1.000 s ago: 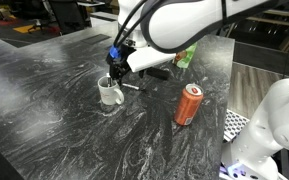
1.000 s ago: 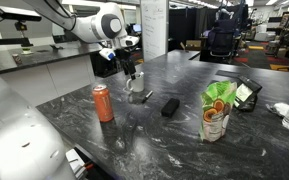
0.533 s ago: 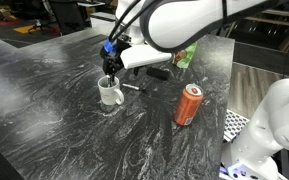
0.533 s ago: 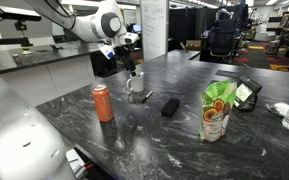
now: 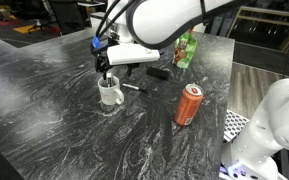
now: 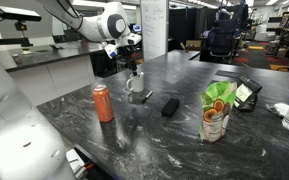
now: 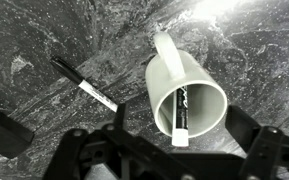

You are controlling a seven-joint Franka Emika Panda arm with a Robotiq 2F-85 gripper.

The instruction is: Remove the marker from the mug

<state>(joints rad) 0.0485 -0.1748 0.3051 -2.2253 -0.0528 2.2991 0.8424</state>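
My gripper needs to move about 6 cm outward and about 2 cm lower before it closes on the marker's pale top end, because my fingers are not yet around it.
The white mug (image 7: 189,100) stands upright on the dark marbled table, handle toward the top of the wrist view. The marker (image 7: 180,112), a slim dark stick with a pale end, leans inside it. My gripper (image 7: 179,115) is open right above the mug, one finger on each side of the rim, holding nothing. In both exterior views the gripper (image 5: 104,68) (image 6: 132,66) hovers just above the mug (image 5: 110,94) (image 6: 136,87).
A short pale-bodied, dark-tipped stick (image 7: 84,88) lies on the table beside the mug. An orange can (image 5: 189,104) (image 6: 102,102), a black block (image 5: 158,73) (image 6: 170,106) and a green pouch (image 5: 186,50) (image 6: 216,110) stand nearby.
The arm has shifted a little sideways and up over the mug. The gripper stays open; the mug and marker have not moved.
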